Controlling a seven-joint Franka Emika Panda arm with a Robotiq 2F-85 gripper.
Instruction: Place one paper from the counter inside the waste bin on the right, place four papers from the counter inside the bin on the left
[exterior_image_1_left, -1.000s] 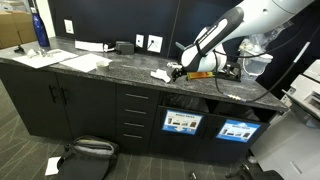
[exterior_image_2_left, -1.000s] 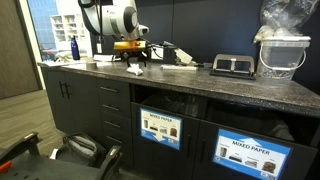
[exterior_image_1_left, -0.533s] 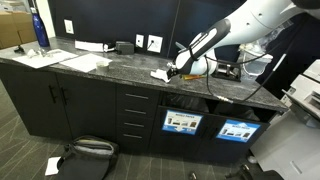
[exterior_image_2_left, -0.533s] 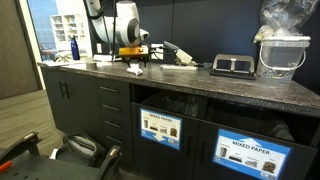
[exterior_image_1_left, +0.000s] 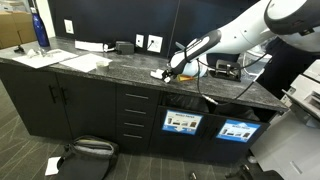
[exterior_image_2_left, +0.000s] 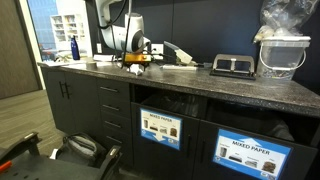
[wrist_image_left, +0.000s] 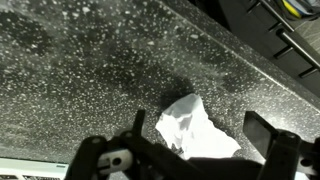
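My gripper needs to go down before it closes on the small crumpled white paper. My fingers are lined up with the paper but are still above it.
A crumpled white paper (wrist_image_left: 195, 128) lies on the dark speckled counter (wrist_image_left: 80, 70). In the wrist view my gripper (wrist_image_left: 200, 130) is open, with one finger on each side of the paper, just above it. In both exterior views the gripper (exterior_image_1_left: 173, 68) (exterior_image_2_left: 137, 61) hovers over the paper (exterior_image_1_left: 159, 74) (exterior_image_2_left: 134, 69) near the counter's front edge. More papers (exterior_image_1_left: 85, 62) lie further along the counter. Two bin openings sit under the counter, marked by blue labels (exterior_image_1_left: 182, 121) (exterior_image_1_left: 237, 130), which also show in an exterior view (exterior_image_2_left: 158, 127) (exterior_image_2_left: 252, 155).
A blue bottle (exterior_image_1_left: 38, 25) (exterior_image_2_left: 73, 48) stands at the counter's far end. A black hole punch (exterior_image_2_left: 232, 66) and a clear container (exterior_image_2_left: 282, 50) sit beyond the bins. A bag (exterior_image_1_left: 85, 150) lies on the floor. Cables and outlets line the back wall.
The arm has moved along the counter away from the bins and come down over the crumpled paper. The paper has not moved.
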